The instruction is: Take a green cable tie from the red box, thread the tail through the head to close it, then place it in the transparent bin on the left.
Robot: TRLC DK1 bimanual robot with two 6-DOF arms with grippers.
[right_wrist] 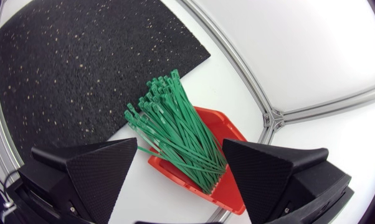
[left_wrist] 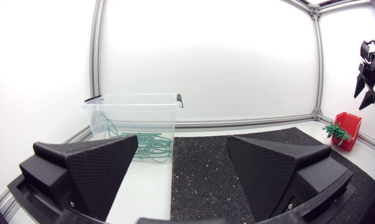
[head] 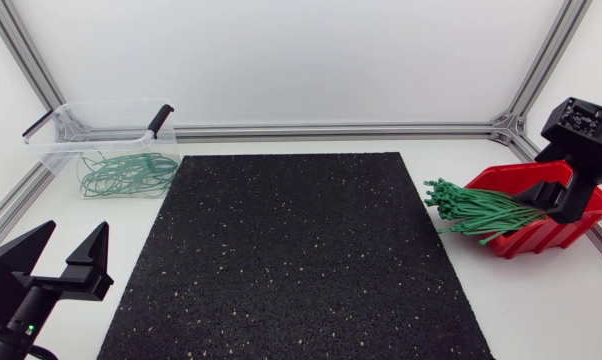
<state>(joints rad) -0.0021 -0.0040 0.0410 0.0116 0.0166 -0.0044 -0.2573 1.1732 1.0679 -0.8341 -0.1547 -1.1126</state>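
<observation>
My right gripper should next take hold of one long green cable tie just below its protruding head to pick it up, because the tails of the cable ties lie packed between the sides of the red box.
A bundle of green cable ties lies in the red box at the table's right, heads sticking out toward the black mat. My right gripper hovers open just above the box. In its wrist view the ties and the red box lie below and between the spread fingers, untouched. The transparent bin stands at the back left and holds several closed green ties. My left gripper is open and empty near the front left corner, facing the bin.
The black mat covers the middle of the table. The bin has black handle clips on its rim. Aluminium frame rails run along the table's back and sides. From the left wrist view, the right gripper hangs above the far red box.
</observation>
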